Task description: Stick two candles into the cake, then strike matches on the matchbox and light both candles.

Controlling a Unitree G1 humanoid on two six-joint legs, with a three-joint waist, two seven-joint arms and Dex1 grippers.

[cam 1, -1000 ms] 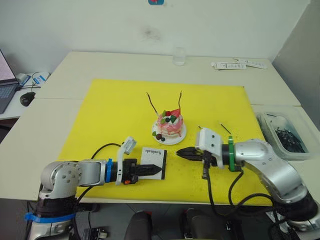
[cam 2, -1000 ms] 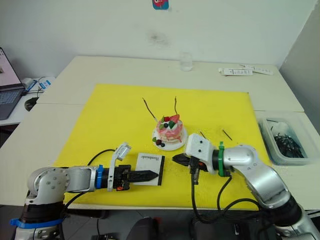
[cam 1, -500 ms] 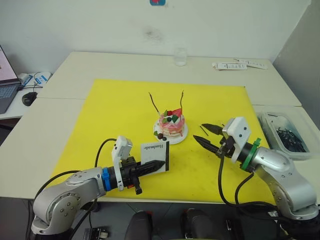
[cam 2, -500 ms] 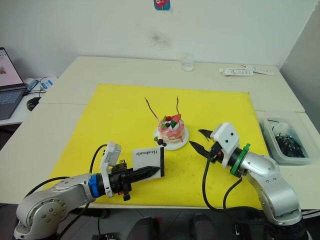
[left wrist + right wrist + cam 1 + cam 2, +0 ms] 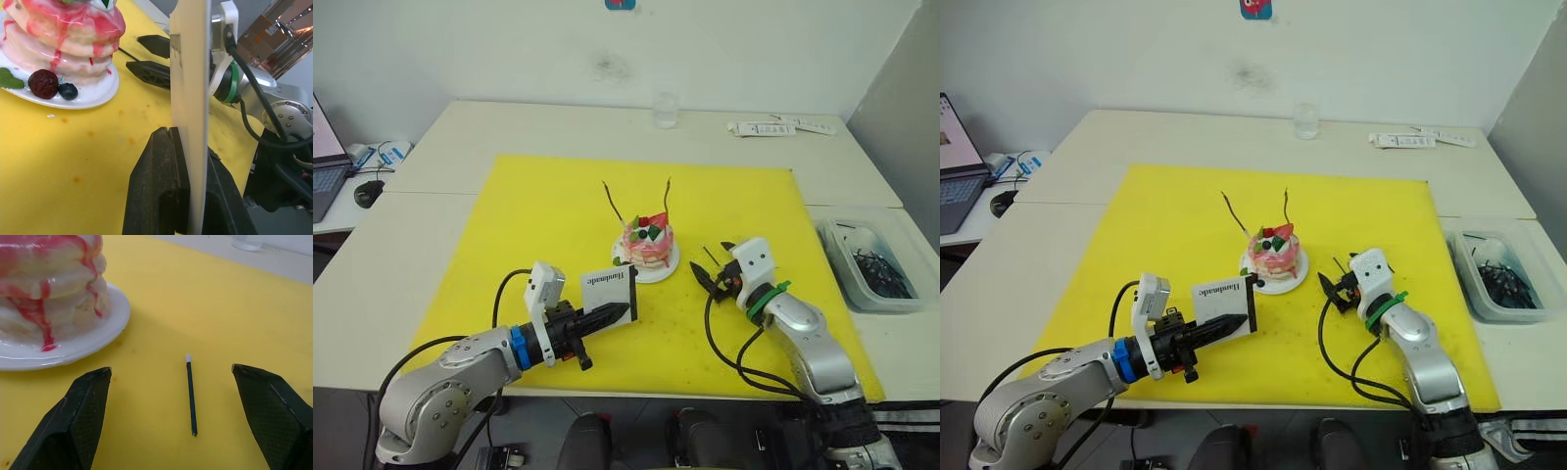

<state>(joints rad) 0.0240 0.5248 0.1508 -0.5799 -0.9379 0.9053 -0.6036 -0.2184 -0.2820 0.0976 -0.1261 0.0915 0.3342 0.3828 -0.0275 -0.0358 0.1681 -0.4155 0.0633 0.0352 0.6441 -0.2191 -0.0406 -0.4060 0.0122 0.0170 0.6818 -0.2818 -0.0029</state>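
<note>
My right gripper reaches the match next and grabs its dark stick (image 5: 192, 404), leaving the match's white tip (image 5: 189, 358) free to strike on the matchbox.
The pink cake (image 5: 646, 242) sits on its white plate (image 5: 658, 274) mid-mat, with two thin candles (image 5: 613, 203) (image 5: 666, 196) standing in it. My left gripper (image 5: 610, 314) is shut on the lower edge of the white matchbox (image 5: 611, 289), holding it upright on edge just left of the plate; the left wrist view shows the matchbox (image 5: 192, 98) edge-on. My right gripper (image 5: 171, 369) is open low over the mat, right of the cake. A short dark match (image 5: 190, 395) with a white tip lies on the mat between its fingers (image 5: 85, 413), untouched.
A yellow mat (image 5: 538, 215) covers the table's middle. A clear glass (image 5: 665, 110) and white strips (image 5: 773, 127) lie at the far edge. At the right stands a clear bin (image 5: 869, 264) with dark bits. A laptop and mouse (image 5: 366, 192) are at the far left.
My right gripper opened and swung from beside the matchbox to the mat right of the cake, straddling a match. My left gripper lifted the matchbox upright, nearer the plate.
</note>
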